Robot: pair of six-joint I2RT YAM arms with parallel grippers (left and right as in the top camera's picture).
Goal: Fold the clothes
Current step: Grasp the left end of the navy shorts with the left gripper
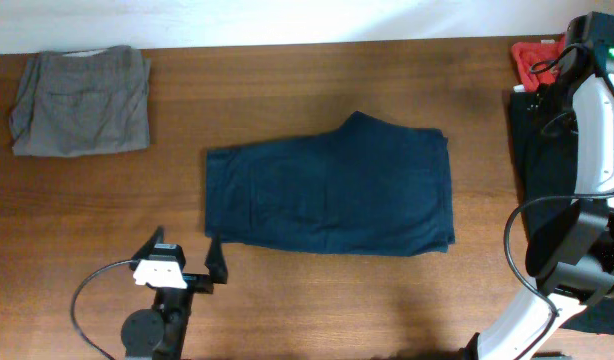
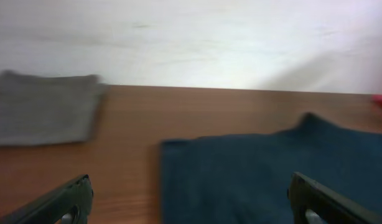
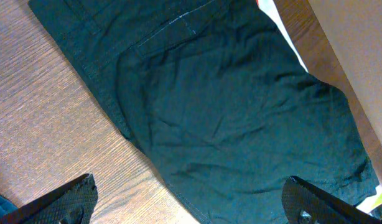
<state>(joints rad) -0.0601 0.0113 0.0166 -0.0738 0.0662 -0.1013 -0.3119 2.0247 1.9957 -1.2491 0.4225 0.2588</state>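
Observation:
My left gripper grabs the dark navy shorts (image 1: 332, 192) by the hem at their nearest end edge next, to fold that end over the rest.
Dark navy shorts (image 1: 332, 192) lie folded flat at the table's middle; they also show in the left wrist view (image 2: 272, 168). Folded grey shorts (image 1: 82, 102) lie at the far left corner and appear in the left wrist view (image 2: 45, 112). A black garment (image 1: 539, 150) lies at the right edge under the right arm, filling the right wrist view (image 3: 228, 106). A red garment (image 1: 535, 58) lies behind it. My left gripper (image 1: 185, 255) is open and empty just in front of the navy shorts' left corner. My right gripper (image 3: 188, 202) is open and empty above the black garment.
The wooden table (image 1: 287, 90) ends at a white wall along the far side. The right arm's white links (image 1: 597, 140) and cable stand over the table's right edge. The left arm's wrist, gripper and cable are at the near left.

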